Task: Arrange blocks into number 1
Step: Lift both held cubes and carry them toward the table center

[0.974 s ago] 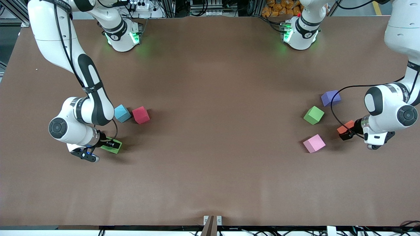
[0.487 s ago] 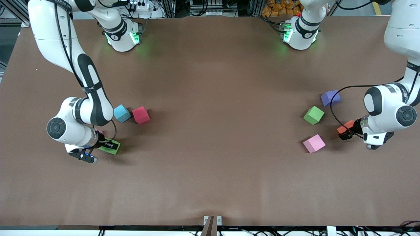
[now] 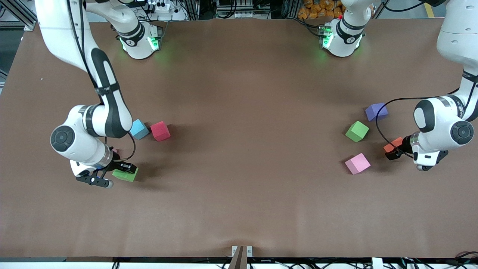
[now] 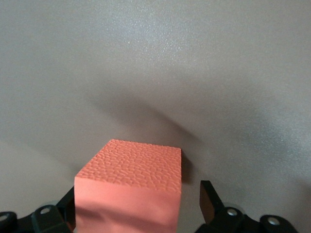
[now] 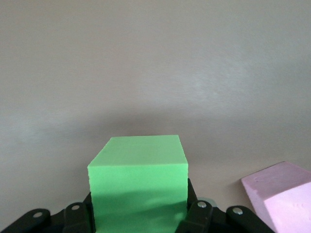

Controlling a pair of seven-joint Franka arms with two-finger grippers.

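Observation:
My left gripper has its fingers on either side of the orange block in the left wrist view. It would hold the block if it closed now, so it should close.
My right gripper [image 3: 125,170] [image 5: 139,213] is shut on a green block [image 3: 126,175] [image 5: 138,177] at the right arm's end of the table; I cannot tell whether the block touches the table. A pink block [image 5: 279,194] lies beside it, mostly hidden under that arm in the front view. Light blue [image 3: 139,129] and red [image 3: 160,130] blocks sit farther from the front camera. My left gripper [image 3: 391,151] [image 4: 138,208] stands open around an orange block [image 3: 393,144] [image 4: 131,187], with a gap at one finger [image 4: 208,201].
Near the left arm's end lie a purple block [image 3: 376,111], a second green block [image 3: 357,131] and a pink block [image 3: 357,163]. Both arm bases [image 3: 140,41] stand along the table edge farthest from the front camera.
My right gripper has closed on the green block and shifted it a little toward the front camera. The left arm has hardly moved.

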